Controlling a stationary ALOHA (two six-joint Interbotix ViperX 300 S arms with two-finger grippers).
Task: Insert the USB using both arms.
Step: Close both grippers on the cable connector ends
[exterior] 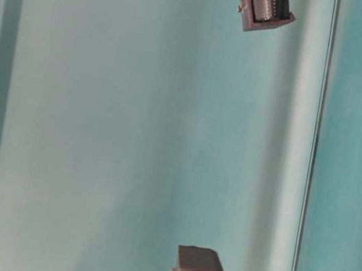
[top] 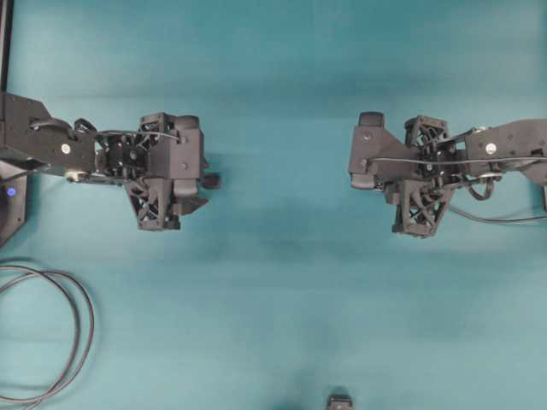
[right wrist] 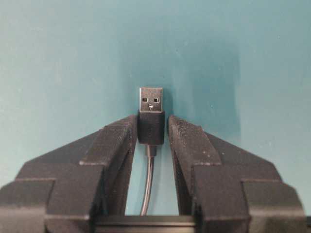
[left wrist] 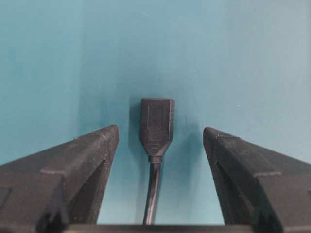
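My left gripper should next grab the socket by its straight, facing sides to insert the USB, because the socket's back slopes in to a thin cable.
In the right wrist view the USB lies flat on the teal surface, its silvery tip pointing away and its thin cable running back between the fingers. My right gripper has closed onto the plug's dark body, one pad on each side. In the left wrist view my left gripper stands wide open. Between its fingers, touching neither, lies an all-dark blunt socket on a thin cable. From overhead the left arm and right arm face each other, well apart, and the right plug is hidden under its arm, while the left socket's dark end peeks out past the left gripper.
A loose dark cable loops at the lower left of the table. A dark box with a blue light sits at the far left edge. A small dark object shows at the front edge.
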